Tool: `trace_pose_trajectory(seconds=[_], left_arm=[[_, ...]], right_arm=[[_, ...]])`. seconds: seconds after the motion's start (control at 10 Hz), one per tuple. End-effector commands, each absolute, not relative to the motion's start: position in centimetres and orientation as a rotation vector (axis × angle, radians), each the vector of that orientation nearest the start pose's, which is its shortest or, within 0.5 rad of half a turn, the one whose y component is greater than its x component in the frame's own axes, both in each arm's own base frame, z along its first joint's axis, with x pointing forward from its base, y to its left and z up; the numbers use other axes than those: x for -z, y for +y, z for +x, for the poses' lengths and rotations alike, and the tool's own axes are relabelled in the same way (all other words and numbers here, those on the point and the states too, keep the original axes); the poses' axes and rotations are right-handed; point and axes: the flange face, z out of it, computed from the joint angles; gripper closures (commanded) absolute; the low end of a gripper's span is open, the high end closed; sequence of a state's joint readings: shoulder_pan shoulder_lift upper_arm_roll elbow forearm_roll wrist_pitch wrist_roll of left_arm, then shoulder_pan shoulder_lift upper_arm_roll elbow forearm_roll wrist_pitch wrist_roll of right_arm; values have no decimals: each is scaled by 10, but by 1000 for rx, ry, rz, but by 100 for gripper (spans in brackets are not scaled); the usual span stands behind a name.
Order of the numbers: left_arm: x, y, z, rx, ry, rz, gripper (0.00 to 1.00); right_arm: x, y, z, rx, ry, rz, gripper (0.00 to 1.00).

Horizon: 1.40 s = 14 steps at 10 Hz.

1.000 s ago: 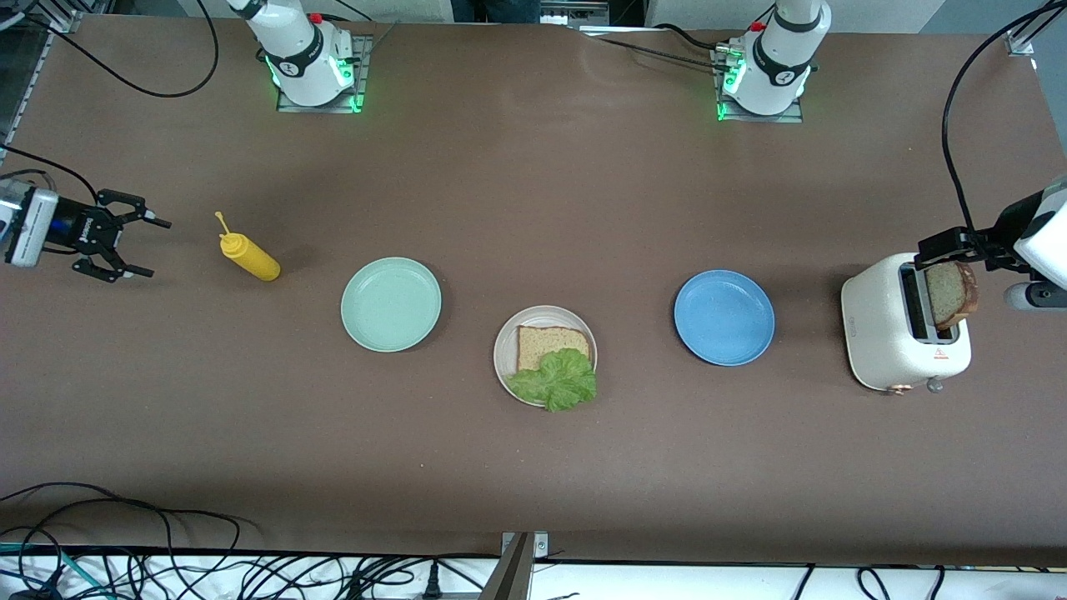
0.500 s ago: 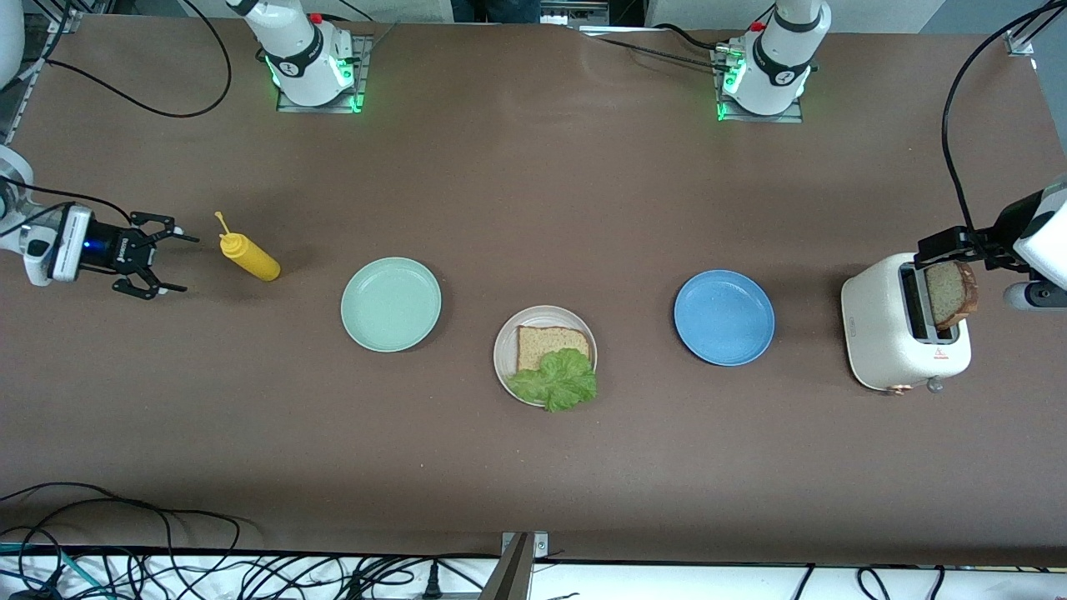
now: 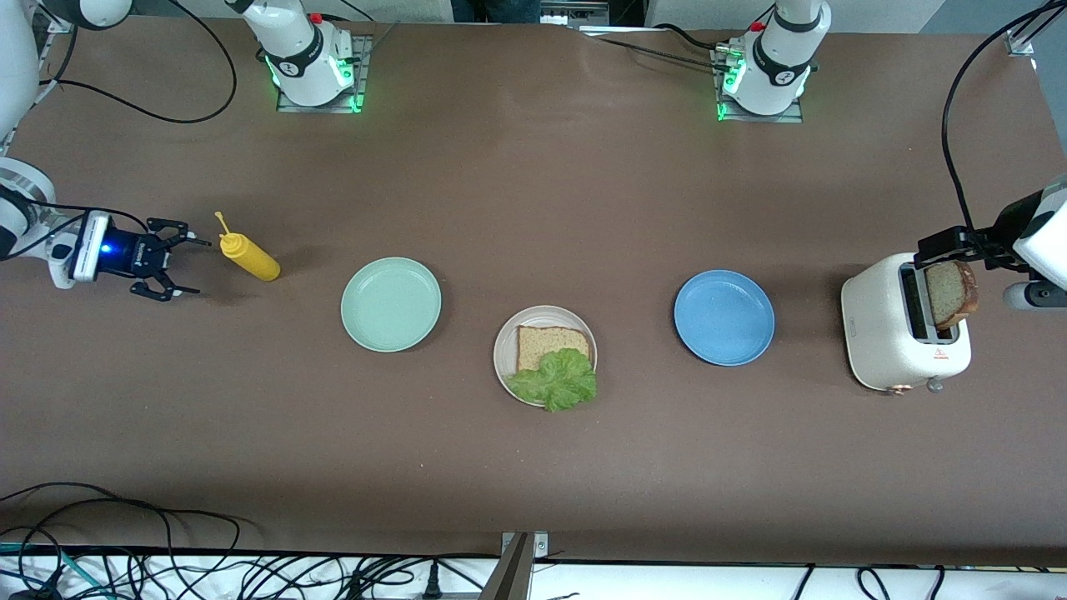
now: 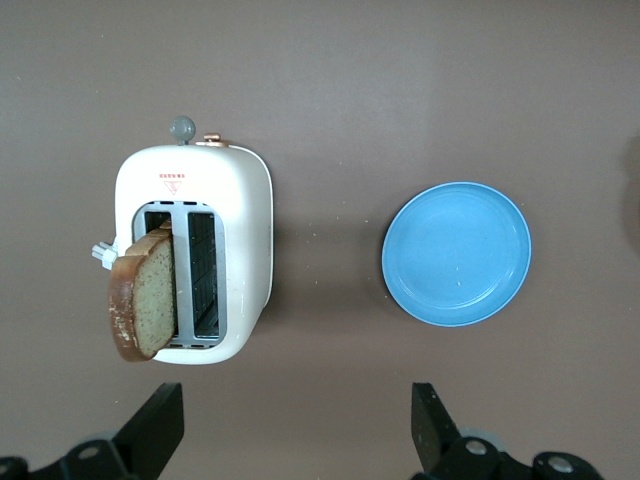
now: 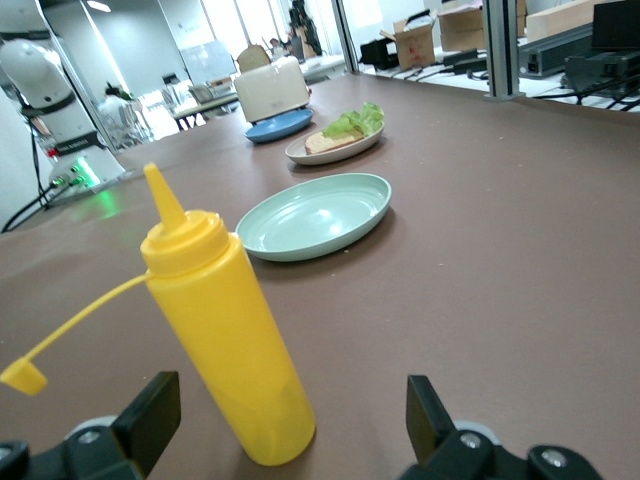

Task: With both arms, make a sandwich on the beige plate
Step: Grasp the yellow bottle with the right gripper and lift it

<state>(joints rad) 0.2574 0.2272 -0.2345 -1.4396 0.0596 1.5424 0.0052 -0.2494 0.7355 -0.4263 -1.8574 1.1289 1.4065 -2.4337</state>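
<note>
I will next grab the bottle by its body (image 3: 254,260) with my right gripper. This keeps the yellow squeeze bottle's nozzle (image 3: 223,224) free to dress the sandwich on the beige plate.
The beige plate (image 3: 503,350) sits mid-table, nearer the front camera than the two coloured plates. It holds one brown bread slice (image 3: 546,343) with a green lettuce leaf (image 3: 558,381) lying partly on it. A second bread slice (image 3: 950,293) (image 4: 145,300) stands tilted out of a slot of the white toaster (image 3: 884,333) (image 4: 240,200). My left gripper (image 3: 942,248) (image 4: 297,430) hangs over the toaster, open and holding nothing. My right gripper (image 3: 202,267) (image 5: 290,425) is low at the right arm's end of the table, open, with its fingers just short of a yellow squeeze bottle (image 3: 250,257) (image 5: 225,330).
A mint green plate (image 3: 391,304) (image 5: 315,215) and a blue plate (image 3: 723,317) (image 4: 457,253) flank the beige plate, both bare. The yellow bottle stands upright with its cap hanging loose on a tether. Cables run along the table's front edge.
My right gripper has moved down toward the table and now has the yellow bottle just ahead of its open fingers. The left arm, toaster and plates have not moved.
</note>
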Motion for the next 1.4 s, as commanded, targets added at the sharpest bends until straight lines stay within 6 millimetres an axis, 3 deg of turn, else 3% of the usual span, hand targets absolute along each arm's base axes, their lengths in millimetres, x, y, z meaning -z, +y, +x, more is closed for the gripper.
trace_pose_trajectory(seconds=[0.0, 0.2, 0.6, 0.7, 0.8, 0.9, 1.1, 1.3], left_arm=[[-560, 36, 611, -192, -31, -3115, 0], [-560, 36, 611, -192, -31, -3114, 0], [-560, 36, 611, -192, -31, -3115, 0], [-560, 36, 611, -192, -31, -3115, 0], [-561, 36, 611, -189, -33, -3115, 0], [-560, 35, 611, -192, -31, -3115, 0], [-560, 35, 611, -192, -31, -3115, 0], [-560, 35, 611, -192, -31, -3115, 0]], right_arm=[[-126, -244, 486, 923, -1099, -1610, 0], [-107, -232, 478, 923, -1088, -1557, 0], [-100, -199, 488, 923, -1092, -1482, 0], [-100, -192, 492, 931, -1092, -1471, 9], [-100, -190, 494, 947, -1084, -1470, 49], [-102, -187, 496, 945, -1085, -1468, 97], [-123, -170, 521, 944, -1098, -1470, 100], [-184, -146, 576, 875, -1171, -1550, 100]])
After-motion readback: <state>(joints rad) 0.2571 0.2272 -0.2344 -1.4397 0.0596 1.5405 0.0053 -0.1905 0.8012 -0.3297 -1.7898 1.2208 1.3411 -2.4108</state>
